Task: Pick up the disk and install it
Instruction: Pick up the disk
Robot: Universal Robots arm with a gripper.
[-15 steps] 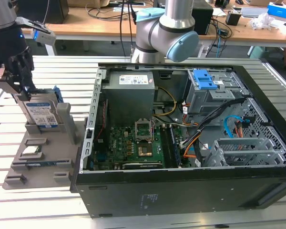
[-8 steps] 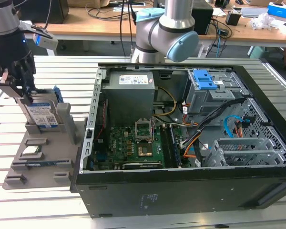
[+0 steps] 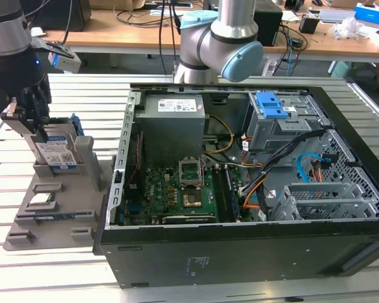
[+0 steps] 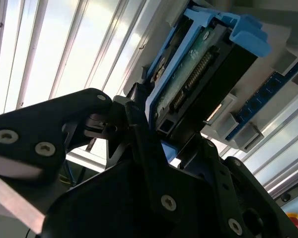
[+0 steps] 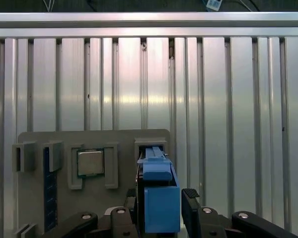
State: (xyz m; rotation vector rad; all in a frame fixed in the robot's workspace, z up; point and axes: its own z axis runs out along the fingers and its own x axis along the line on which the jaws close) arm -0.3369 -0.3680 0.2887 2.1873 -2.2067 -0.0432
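I should close my gripper on the blue bracket [image 5: 162,208] now: my fingers are beside both sides of the bracket in the wrist view, over the grey holder.
The disk [image 3: 58,151] stands on edge in a slot of the grey holder [image 3: 82,230] at the exterior view's left, its white-and-blue label facing out and a blue bracket around it. My gripper [image 3: 36,129] has come down over the disk's top edge, with one finger on each flat side. In the first wrist view the black fingers [image 5: 191,198] stand open around the disk [image 5: 161,198] and its blue bracket. The second wrist view shows the disk's connector edge [image 4: 198,64] rising from between the fingers of the gripper [image 4: 174,144]. The disk is still seated in the holder.
The holder [image 5: 89,139] also carries a square processor chip [image 5: 90,162] and a blue memory stick [image 5: 49,183]. An open computer case [image 3: 240,252] lies at the exterior view's right, with a grey drive cage and blue latch [image 3: 270,107] inside. The table is slatted aluminium.
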